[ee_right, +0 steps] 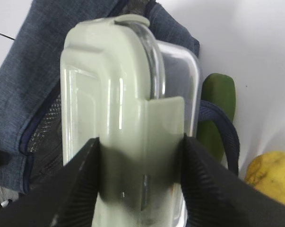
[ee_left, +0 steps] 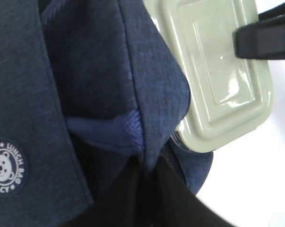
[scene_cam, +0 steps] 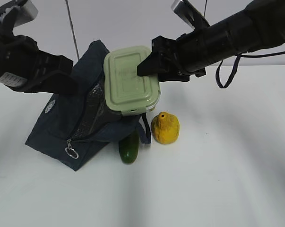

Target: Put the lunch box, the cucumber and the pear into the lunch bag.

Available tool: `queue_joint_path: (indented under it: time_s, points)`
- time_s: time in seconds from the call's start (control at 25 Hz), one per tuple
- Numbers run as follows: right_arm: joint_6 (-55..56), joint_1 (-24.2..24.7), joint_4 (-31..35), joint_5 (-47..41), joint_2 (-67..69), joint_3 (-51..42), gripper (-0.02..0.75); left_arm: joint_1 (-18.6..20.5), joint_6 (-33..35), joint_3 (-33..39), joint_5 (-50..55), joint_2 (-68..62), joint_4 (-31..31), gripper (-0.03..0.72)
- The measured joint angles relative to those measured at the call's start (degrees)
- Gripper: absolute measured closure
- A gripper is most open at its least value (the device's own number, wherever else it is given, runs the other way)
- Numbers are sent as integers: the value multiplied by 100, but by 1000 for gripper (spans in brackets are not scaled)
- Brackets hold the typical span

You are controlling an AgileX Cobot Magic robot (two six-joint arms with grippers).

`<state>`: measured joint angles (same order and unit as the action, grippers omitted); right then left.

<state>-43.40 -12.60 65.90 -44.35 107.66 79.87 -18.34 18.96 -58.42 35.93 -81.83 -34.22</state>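
Note:
My right gripper should bring the lunch box (ee_right: 114,94) down into the lunch bag before it releases it, since the lunch box still hangs tilted above the bag's opening, outside the bag's rim.
The navy lunch bag (scene_cam: 57,130) lies at the left with its zipper open and its black mesh lining showing. My left gripper (scene_cam: 70,78) is shut on a fold of the bag's upper flap (ee_left: 147,137) and holds it up. My right gripper (ee_right: 140,161) is shut on the lunch box (ee_right: 114,94), one finger over the lid and the other beneath the base. The sage-green lid (scene_cam: 128,78) is tilted above the bag's opening. The cucumber (scene_cam: 129,149) lies on the table just below the bag's edge, and the pear (scene_cam: 165,128) stands to its right.
The bag's silver ring pull (scene_cam: 71,152) hangs at the near corner. Its navy loop handle (ee_right: 225,135) lies across the cucumber (ee_right: 219,106), beside the pear (ee_right: 272,176). White table surface (scene_cam: 218,179) stretches to the right and front.

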Motion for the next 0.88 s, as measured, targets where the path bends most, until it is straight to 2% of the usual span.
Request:
queue_joint_path:
  time_s: [0.2, 0.48, 0.88]
  points:
    - [257, 0, -315, -84, 26, 0, 351, 0, 46, 0, -31, 0, -175, 685]
    - [325, -54, -365, -519, 365, 13, 351, 0, 163, 0, -68, 0, -288, 685]
    - [335, -192, 127, -190, 365, 134, 351, 0, 472, 0, -64, 0, -855, 685]
